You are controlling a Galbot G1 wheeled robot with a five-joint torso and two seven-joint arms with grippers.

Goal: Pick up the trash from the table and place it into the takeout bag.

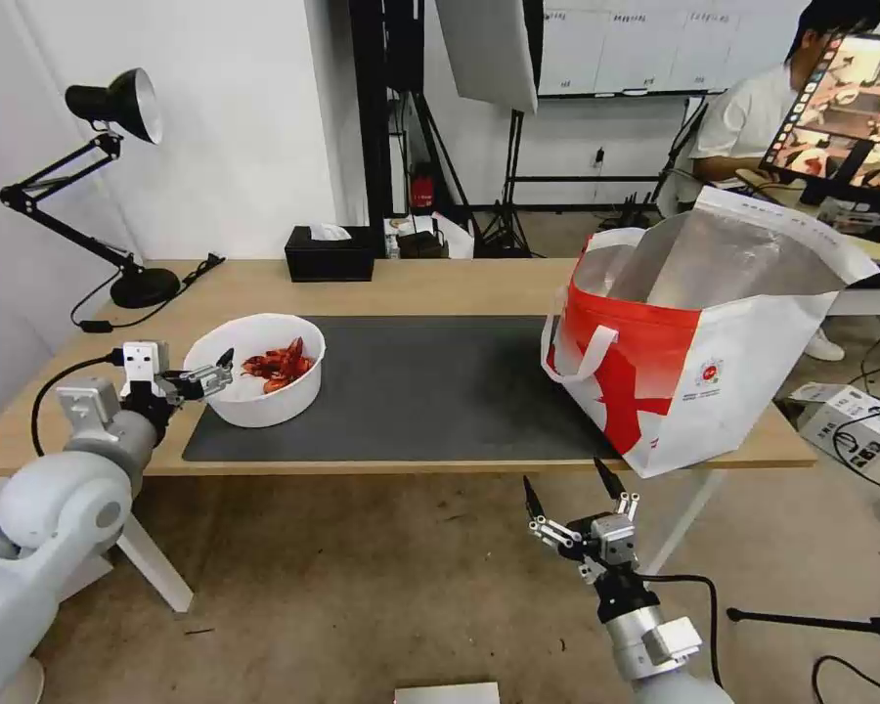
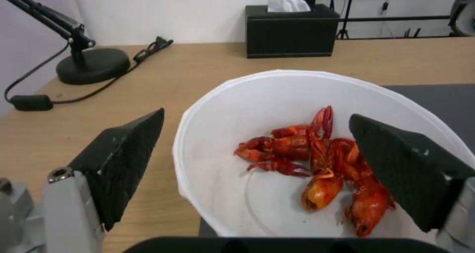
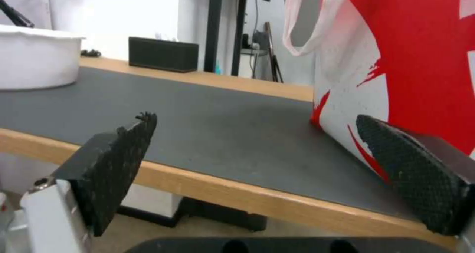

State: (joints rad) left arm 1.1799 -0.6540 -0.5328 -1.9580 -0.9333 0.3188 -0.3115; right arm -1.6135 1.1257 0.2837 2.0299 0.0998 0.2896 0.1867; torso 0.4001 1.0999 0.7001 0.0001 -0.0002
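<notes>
I need to pinch the bowl by its thin rim next with my left gripper, one finger inside, because the round bowl is wider than my open fingers.
The trash in view is a white round bowl holding red crayfish shells. It stands on the left end of the dark grey mat on the light-wood table. My left gripper is open at the bowl's left rim, one finger outside it and the other over the shells. The takeout bag stands open at the table's right end. My right gripper hangs open below the front edge, near the bag.
A black tissue box sits at the table's back edge. A black desk lamp has its base and cable at the back left corner. A monitor stands behind the bag, and cables lie on the floor at right.
</notes>
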